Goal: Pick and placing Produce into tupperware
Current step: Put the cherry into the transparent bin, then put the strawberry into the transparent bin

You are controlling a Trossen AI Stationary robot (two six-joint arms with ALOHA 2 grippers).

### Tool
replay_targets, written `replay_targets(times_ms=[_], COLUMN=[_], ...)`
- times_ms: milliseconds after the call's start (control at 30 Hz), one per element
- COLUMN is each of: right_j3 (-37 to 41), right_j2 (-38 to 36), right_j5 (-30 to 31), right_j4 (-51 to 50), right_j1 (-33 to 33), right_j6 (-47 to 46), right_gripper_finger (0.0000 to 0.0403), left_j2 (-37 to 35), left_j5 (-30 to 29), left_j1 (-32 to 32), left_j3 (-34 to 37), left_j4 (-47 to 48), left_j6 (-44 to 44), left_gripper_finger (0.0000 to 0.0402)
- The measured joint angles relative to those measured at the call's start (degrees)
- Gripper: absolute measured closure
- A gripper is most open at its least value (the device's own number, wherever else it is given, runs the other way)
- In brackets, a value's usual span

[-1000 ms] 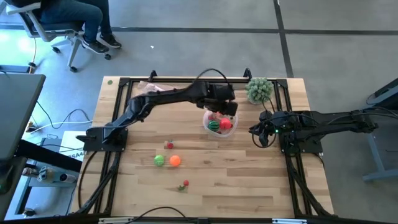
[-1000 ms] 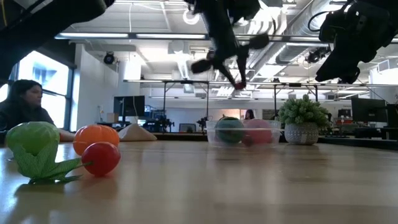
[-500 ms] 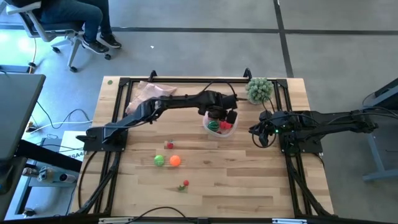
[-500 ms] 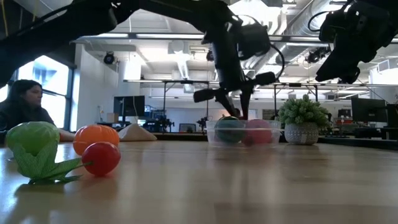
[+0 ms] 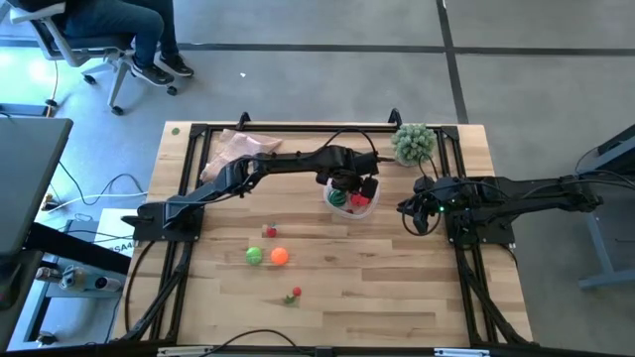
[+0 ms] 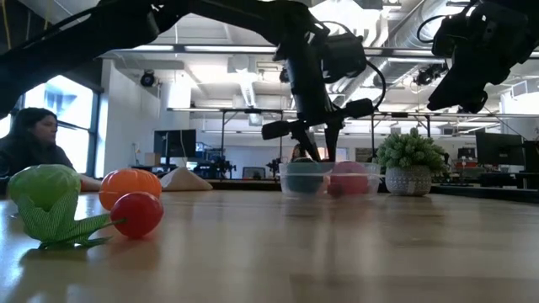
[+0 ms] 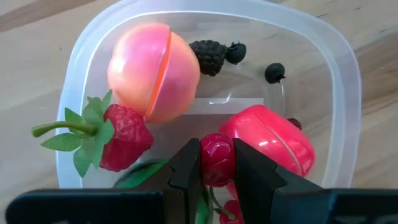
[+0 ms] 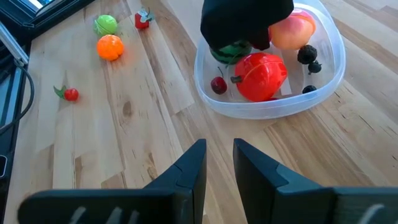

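The dark red cherry (image 7: 216,160) is over the pile inside the tupperware's sides, so it is now time for my left gripper to open.
My left gripper (image 5: 349,190) reaches down into the tupperware (image 5: 365,208), a clear tub right of the table's middle, and is shut on a dark red cherry (image 7: 216,160). Inside the tub lie a peach-coloured ball (image 7: 152,71), a strawberry (image 7: 124,137), a red piece (image 7: 267,140) and dark berries (image 7: 208,55). A green ball (image 5: 255,256), an orange ball (image 5: 279,256) and two small red pieces (image 5: 270,231) (image 5: 295,294) rest on the table to the near left. My right gripper (image 8: 219,163) hovers open over the table right of the tub, holding nothing. My left gripper pinches the cherry's round sides (image 7: 204,163) between its two fingers. The fingers come from above, pointing steeply down into the tub (image 6: 330,179). The cherry sits low inside the tub walls; whether it touches the floor I cannot tell.
A bushy pale-green plant in a pot (image 5: 414,144) stands just behind the tub at the far right. A beige cloth (image 5: 236,149) lies at the far left. Bare wood lies in the near half of the table. A person sits beyond the table (image 6: 29,139).
My left gripper has come down from above the tub into it, still shut on the cherry, and tipped a little steeper. It has stood still for the last half second.
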State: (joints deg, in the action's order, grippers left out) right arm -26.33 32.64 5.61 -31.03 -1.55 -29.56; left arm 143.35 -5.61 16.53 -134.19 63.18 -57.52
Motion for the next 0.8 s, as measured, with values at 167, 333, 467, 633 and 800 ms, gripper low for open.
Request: replay_targets(times_ms=[167,333,467,633,800], right_j3=[0.0,0.0,0.0,0.0,0.0], right_j2=[0.0,0.0,0.0,0.0,0.0], right_j5=[0.0,0.0,0.0,0.0,0.0], right_j4=[0.0,0.0,0.0,0.0,0.0], right_j1=[0.0,0.0,0.0,0.0,0.0], right_j6=[0.0,0.0,0.0,0.0,0.0], right_gripper_finger=[0.0331,0.0331,0.0331,0.0331,0.0331], left_j2=[0.0,0.0,0.0,-0.5,-4.3], left_j5=[0.0,-0.9,-1.3,-1.5,-0.8], left_j1=[0.0,0.0,0.0,0.0,0.0], left_j3=[0.0,0.0,0.0,0.0,0.0], left_j4=[0.0,0.2,0.2,0.8,5.0], left_j6=[-0.4,-1.5,-1.5,-1.4,-1.7], left_gripper_finger=[0.0303,0.0259,0.024,0.0244,0.0254])
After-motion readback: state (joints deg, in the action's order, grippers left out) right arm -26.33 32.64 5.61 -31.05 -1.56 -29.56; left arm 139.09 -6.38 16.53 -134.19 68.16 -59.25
